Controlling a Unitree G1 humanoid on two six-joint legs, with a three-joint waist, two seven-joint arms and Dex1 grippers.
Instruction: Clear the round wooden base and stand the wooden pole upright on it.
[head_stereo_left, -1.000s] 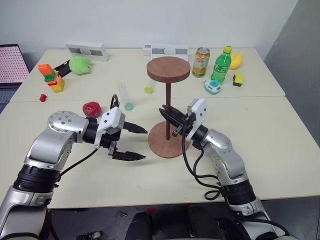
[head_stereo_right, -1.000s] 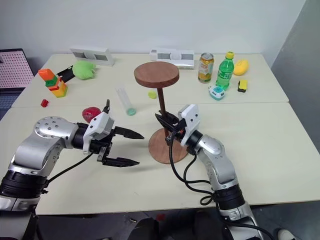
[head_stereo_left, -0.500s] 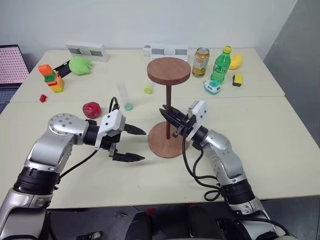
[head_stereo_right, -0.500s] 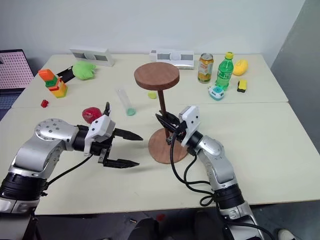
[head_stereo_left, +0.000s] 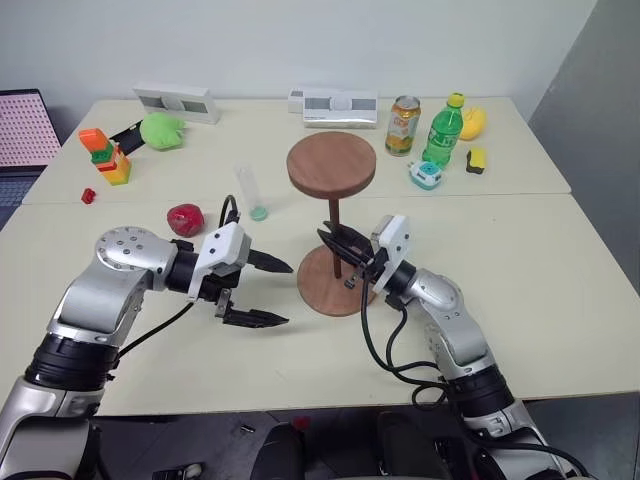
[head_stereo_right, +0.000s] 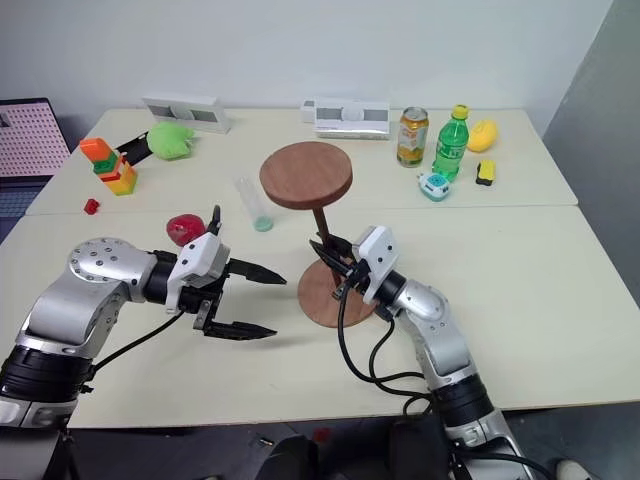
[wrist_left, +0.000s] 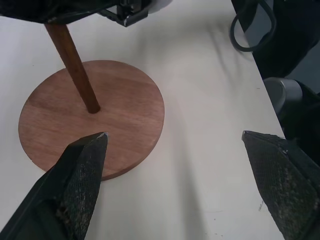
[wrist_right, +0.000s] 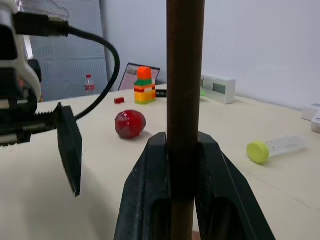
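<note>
The wooden pole's lower end (head_stereo_left: 337, 270) stands in the middle of the round wooden base and the pole would stand, so it is time for my right gripper to open.
The round wooden base (head_stereo_left: 322, 292) lies flat on the table between my two arms, with nothing but the pole on it. The wooden pole (head_stereo_left: 337, 222) rises from the base's centre hole (wrist_left: 93, 108), leaning slightly left, its fixed disc (head_stereo_left: 331, 165) on top. My right gripper (head_stereo_left: 341, 250) is shut on the pole's lower part; in the right wrist view its fingers (wrist_right: 150, 170) clamp the rod (wrist_right: 185, 75). My left gripper (head_stereo_left: 287, 293) hangs open just left of the base, jaws spread wide and holding nothing (wrist_left: 174, 135).
A red ball (head_stereo_left: 183, 218) and a clear tube with a green end (head_stereo_left: 248, 190) lie left of the pole. Behind stand a can (head_stereo_left: 402, 124), a green bottle (head_stereo_left: 441, 130), white boxes (head_stereo_left: 340, 106), a block stack (head_stereo_left: 103, 155) and a green toy (head_stereo_left: 160, 130).
The pole's top disc has sunk and drifted slightly left, so the pole now leans. My right gripper has rolled a little with it. The left gripper has kept still.
</note>
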